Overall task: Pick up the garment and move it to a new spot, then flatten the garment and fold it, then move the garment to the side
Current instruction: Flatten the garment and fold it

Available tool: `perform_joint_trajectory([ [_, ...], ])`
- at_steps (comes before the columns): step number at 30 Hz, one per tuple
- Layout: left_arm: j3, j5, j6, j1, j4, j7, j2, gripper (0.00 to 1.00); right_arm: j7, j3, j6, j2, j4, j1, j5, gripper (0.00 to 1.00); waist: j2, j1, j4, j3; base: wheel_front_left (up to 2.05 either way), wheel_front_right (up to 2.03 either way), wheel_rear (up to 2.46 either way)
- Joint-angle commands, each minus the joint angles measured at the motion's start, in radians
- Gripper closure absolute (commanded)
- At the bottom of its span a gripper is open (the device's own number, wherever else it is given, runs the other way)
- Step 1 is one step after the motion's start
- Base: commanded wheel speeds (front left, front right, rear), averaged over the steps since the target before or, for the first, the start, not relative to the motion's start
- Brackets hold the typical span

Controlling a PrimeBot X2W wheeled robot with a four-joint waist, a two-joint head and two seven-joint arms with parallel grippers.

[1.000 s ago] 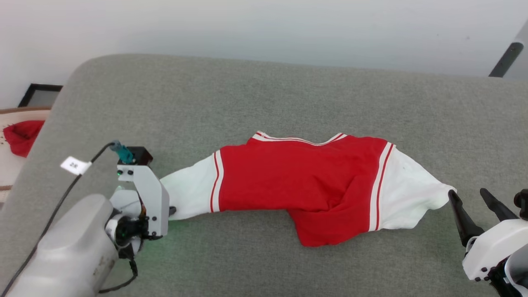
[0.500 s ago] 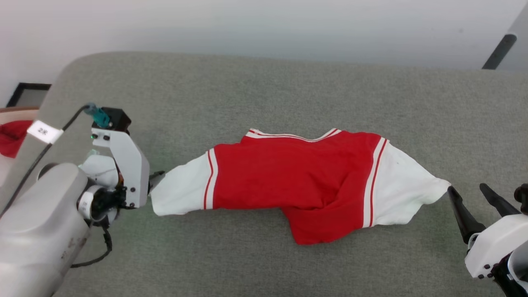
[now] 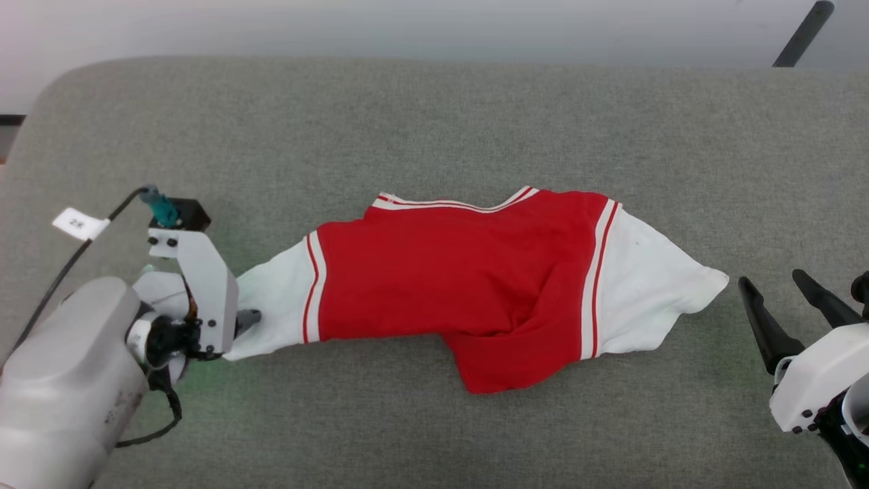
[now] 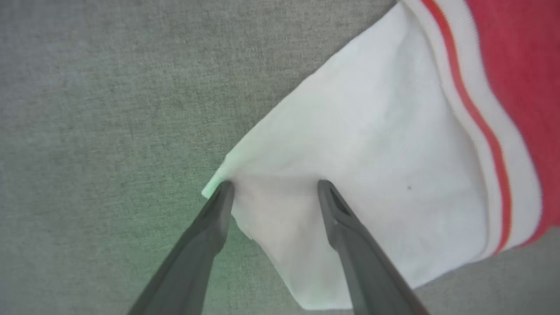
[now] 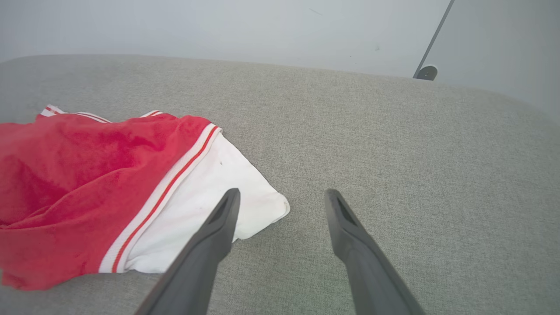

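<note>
The jersey [image 3: 440, 273] lies bunched up and loose. A corner sticks out at the white sleeve's tip [image 3: 248, 314], so my left gripper will grab the jersey there next.
The garment [image 3: 448, 272], a red jersey with white sleeves and red-and-white striped trim, lies stretched across the grey cushion, its lower red part bunched toward the front. My left gripper [image 4: 273, 188] is open over the end of the left white sleeve [image 4: 350, 175], its fingertips apart on either side of the cloth corner. In the head view the left gripper [image 3: 248, 319] sits at that sleeve's end. My right gripper [image 3: 770, 285] stands open just right of the right white sleeve [image 3: 652, 299], apart from it. The right wrist view has the right gripper [image 5: 282, 197] near the sleeve tip [image 5: 258, 210].
The grey cushioned surface [image 3: 434, 122] spreads wide behind and in front of the jersey, with rounded far corners. A pale wall runs behind it, and a dark bar [image 3: 801, 30] leans at the back right. A black cable [image 3: 75, 255] trails from my left wrist.
My left gripper has opened over the end of the left sleeve, which lies on the cushion. The head camera has tilted, shifting the whole picture. The right gripper stays open.
</note>
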Motion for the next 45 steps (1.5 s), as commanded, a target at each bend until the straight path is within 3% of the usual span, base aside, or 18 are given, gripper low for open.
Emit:
perform_joint_trajectory([
  [1, -0.002, -0.002, 0.004, 0.004, 0.026, 0.005, -0.004, 0.00, 0.005, 0.001, -0.001, -0.004, -0.006, -0.016, 0.007, 0.00, -0.0001, 0.0000, -0.004, 0.010, 0.00, 0.00, 0.00],
  [13, -0.030, 0.044, -0.032, -0.021, 0.213, -0.053, -0.024, 0.00, 0.028, 0.007, -0.001, -0.022, -0.022, -0.045, 0.013, 0.00, -0.0001, 0.0000, -0.009, 0.041, 0.00, 0.00, 0.00],
  [20, -0.023, 0.006, -0.055, -0.007, 0.311, -0.030, -0.059, 0.00, 0.035, 0.008, -0.001, -0.034, -0.022, -0.057, 0.023, 0.00, -0.0001, 0.0000, -0.010, 0.050, 0.00, 0.00, 0.00],
  [21, -0.020, 0.001, -0.053, -0.007, 0.324, -0.022, -0.067, 0.04, 0.037, 0.009, -0.001, -0.036, -0.023, -0.059, 0.025, 0.00, -0.0001, 0.0000, -0.010, 0.051, 0.00, 0.00, 0.00],
  [22, -0.017, -0.008, -0.054, -0.006, 0.339, -0.013, -0.074, 0.30, 0.041, 0.008, -0.001, -0.038, -0.025, -0.061, 0.026, 0.00, -0.0001, 0.0000, -0.009, 0.053, 0.00, 0.00, 0.00],
  [23, -0.005, -0.029, -0.045, -0.005, 0.355, -0.005, -0.082, 1.00, 0.046, 0.010, -0.001, -0.041, -0.025, -0.062, 0.028, 0.00, -0.0001, 0.0000, -0.008, 0.054, 0.00, 0.00, 0.00],
  [27, 0.017, -0.055, -0.056, -0.018, 0.372, -0.008, -0.121, 1.00, 0.102, 0.036, -0.001, -0.054, -0.021, -0.071, 0.064, 0.00, -0.0001, 0.0000, -0.005, 0.057, 0.00, 0.00, 0.00],
  [35, 0.015, -0.054, -0.090, -0.065, 0.384, -0.038, -0.162, 1.00, 0.352, 0.061, -0.001, -0.110, 0.026, -0.137, 0.184, 0.00, -0.0001, 0.0000, 0.023, 0.066, 0.00, 0.00, 0.00],
  [45, -0.003, -0.037, -0.110, -0.128, 0.383, -0.072, -0.219, 1.00, 0.518, 0.052, -0.001, -0.111, 0.153, -0.252, 0.177, 0.00, -0.0001, 0.0000, 0.069, 0.096, 0.00, 0.00, 0.00],
])
